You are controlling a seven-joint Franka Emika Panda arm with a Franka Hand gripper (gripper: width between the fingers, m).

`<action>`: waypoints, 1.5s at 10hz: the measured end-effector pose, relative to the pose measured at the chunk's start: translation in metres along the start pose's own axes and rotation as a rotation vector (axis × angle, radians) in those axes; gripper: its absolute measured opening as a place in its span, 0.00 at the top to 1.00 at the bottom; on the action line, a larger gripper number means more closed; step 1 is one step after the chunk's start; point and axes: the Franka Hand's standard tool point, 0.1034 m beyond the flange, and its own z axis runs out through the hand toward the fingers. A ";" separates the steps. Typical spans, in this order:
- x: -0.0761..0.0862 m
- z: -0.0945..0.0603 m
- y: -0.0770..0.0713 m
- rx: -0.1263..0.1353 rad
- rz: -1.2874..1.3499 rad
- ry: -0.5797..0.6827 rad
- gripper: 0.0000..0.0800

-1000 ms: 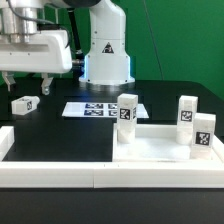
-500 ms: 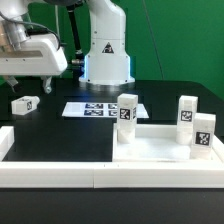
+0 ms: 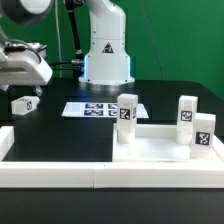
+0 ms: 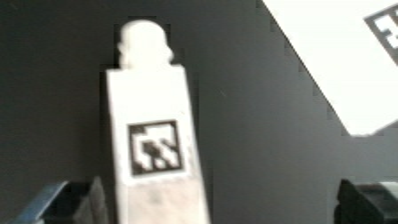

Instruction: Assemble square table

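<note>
My gripper lowers next, before closing on the white leg that lies on the black table. My fingers are above the leg, so it is too early to close.
In the exterior view the white square table top (image 3: 160, 152) lies at the right, with three tagged white legs standing upright on it (image 3: 127, 115) (image 3: 187, 112) (image 3: 203, 135). A further leg (image 3: 25, 103) lies flat on the black table at the exterior view's left. My gripper (image 3: 22, 85) hangs open just above this lying leg. The wrist view looks down on that leg (image 4: 157, 150), showing its tag and its rounded peg. The leg lies between my fingertips (image 4: 71, 200), close to one and well apart from the other; nothing is gripped.
The marker board (image 3: 95, 108) lies at the table's middle, in front of the robot base (image 3: 105, 55); its corner (image 4: 347, 70) shows in the wrist view. Long white border rails (image 3: 60, 170) run along the front and the exterior view's left.
My gripper has moved toward the exterior view's left and a little lower, ending over the lying leg. It stays open. The parts have not moved.
</note>
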 end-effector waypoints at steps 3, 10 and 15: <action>0.002 0.002 0.003 0.006 0.017 -0.126 0.19; -0.001 0.034 0.017 0.008 0.068 -0.202 0.19; -0.002 0.037 0.017 0.012 0.088 -0.223 0.53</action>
